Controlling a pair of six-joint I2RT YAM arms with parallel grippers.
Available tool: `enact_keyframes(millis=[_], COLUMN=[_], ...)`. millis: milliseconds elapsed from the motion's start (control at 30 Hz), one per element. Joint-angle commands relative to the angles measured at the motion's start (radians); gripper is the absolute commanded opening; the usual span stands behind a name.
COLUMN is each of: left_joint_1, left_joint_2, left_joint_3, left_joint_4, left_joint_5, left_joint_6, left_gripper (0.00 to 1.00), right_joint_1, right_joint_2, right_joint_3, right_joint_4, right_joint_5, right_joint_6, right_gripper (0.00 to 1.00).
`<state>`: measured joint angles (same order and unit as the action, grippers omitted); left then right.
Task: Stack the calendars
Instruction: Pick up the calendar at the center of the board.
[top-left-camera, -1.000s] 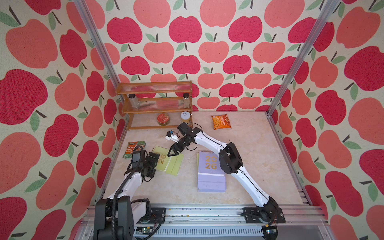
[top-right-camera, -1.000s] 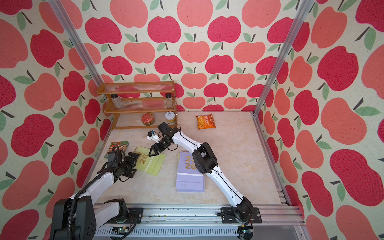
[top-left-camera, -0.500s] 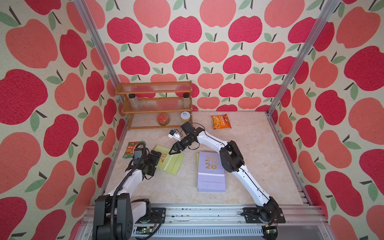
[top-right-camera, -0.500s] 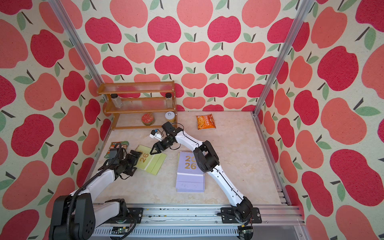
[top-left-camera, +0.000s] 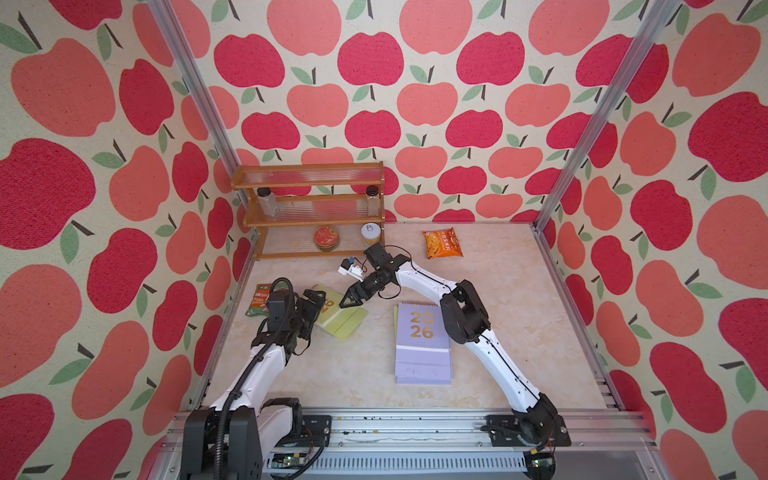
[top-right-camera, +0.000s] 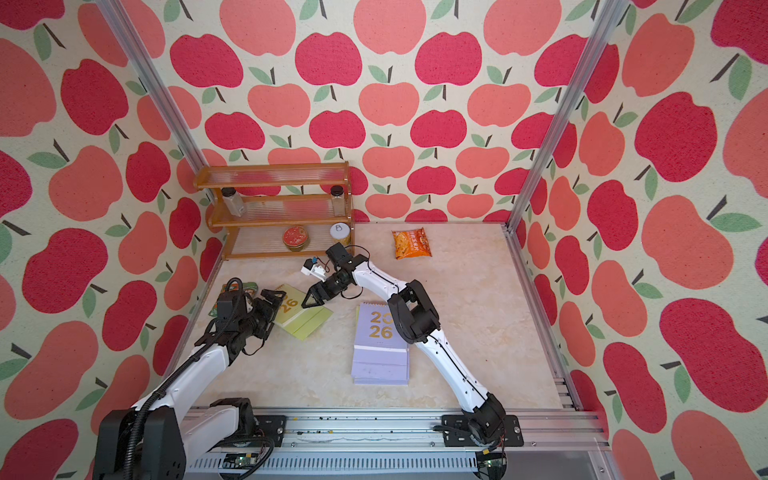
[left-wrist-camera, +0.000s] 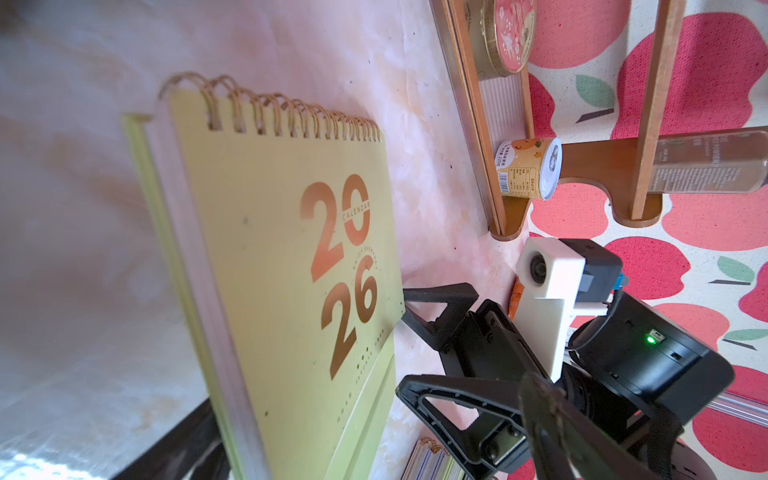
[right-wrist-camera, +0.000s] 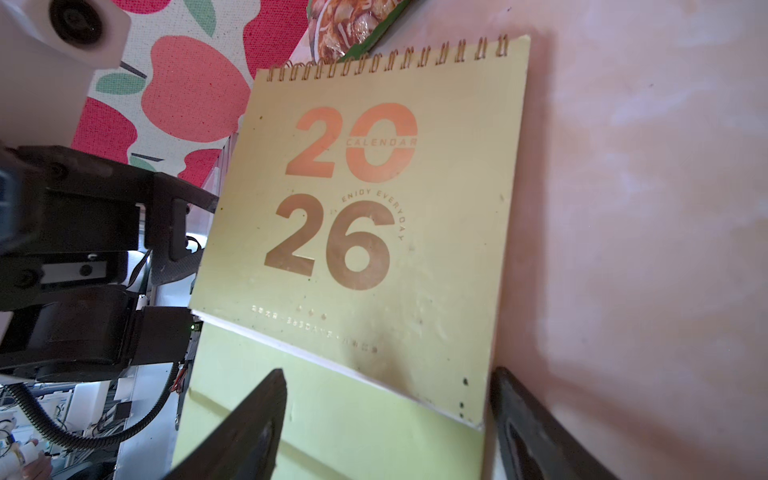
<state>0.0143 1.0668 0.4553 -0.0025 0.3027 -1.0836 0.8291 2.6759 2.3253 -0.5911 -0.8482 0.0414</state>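
Observation:
I should next use my left gripper to grab the yellow-green calendar by its side edge, so the opposite edge stays free for my right gripper to take and stack.
A yellow-green calendar (top-left-camera: 341, 321) (top-right-camera: 306, 320) with a gold "2026" cover is tilted at the left of the floor, its left edge raised. To its right is a stack of lavender calendars (top-left-camera: 422, 345) (top-right-camera: 380, 347). My left gripper (top-left-camera: 313, 301) (top-right-camera: 274, 302) is open at the calendar's left side edge. My right gripper (top-left-camera: 351, 299) (top-right-camera: 316, 298) (right-wrist-camera: 386, 415) is open at the opposite edge. One finger (right-wrist-camera: 249, 428) hangs over the calendar's base flap (right-wrist-camera: 332, 415). The other finger (right-wrist-camera: 523, 428) is beside the edge, over the floor.
A wooden shelf (top-left-camera: 309, 208) with jars and tins stands at the back left. An orange snack packet (top-left-camera: 442, 244) lies at the back. A green packet (top-left-camera: 259, 300) lies by the left wall, next to my left wrist.
My left gripper has moved back along the yellow-green calendar toward its spiral corner. My right gripper's tips have stayed at the calendar's edge while its wrist shifted back.

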Motion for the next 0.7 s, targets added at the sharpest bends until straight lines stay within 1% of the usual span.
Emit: enact_keyframes(millis=[0,133,200,267,433,467,600,667], left_joint_1=[-0.004,-0.002,-0.002,-0.001,-0.001,0.000,0.007,0.018], left_joint_2=[0.000,0.018,0.018,0.018,0.007,0.004,-0.018,-0.032], left_joint_3=[-0.006,-0.014,-0.018,-0.020,-0.018,-0.018,-0.026,-0.019], left_joint_4=[0.025,0.034,0.039,0.036,0.005,0.001,-0.003,-0.018], left_joint_5=[-0.006,-0.002,-0.001,-0.002,-0.012,-0.014,-0.011,-0.006], left_joint_6=[-0.002,-0.013,-0.019,-0.021,-0.019,-0.019,-0.017,-0.005], left_gripper=[0.93,0.78,0.67,0.52,0.06,0.00,0.00,0.00], right_joint_1=[0.007,0.002,0.000,-0.002,-0.007,-0.009,-0.033,-0.044], right_joint_2=[-0.019,-0.033,-0.038,-0.043,-0.050,-0.053,-0.091,-0.123], right_joint_3=[-0.040,-0.068,-0.078,-0.086,-0.096,-0.097,-0.085,-0.068], right_joint_4=[-0.041,-0.027,-0.024,-0.021,-0.015,-0.016,-0.035,-0.077], right_joint_5=[0.005,0.008,0.009,0.011,0.015,0.018,0.031,0.060], right_joint_6=[0.017,0.018,0.018,0.018,0.020,0.018,0.014,0.000], right_gripper=[0.80,0.79,0.79,0.79,0.79,0.79,0.79,0.79])
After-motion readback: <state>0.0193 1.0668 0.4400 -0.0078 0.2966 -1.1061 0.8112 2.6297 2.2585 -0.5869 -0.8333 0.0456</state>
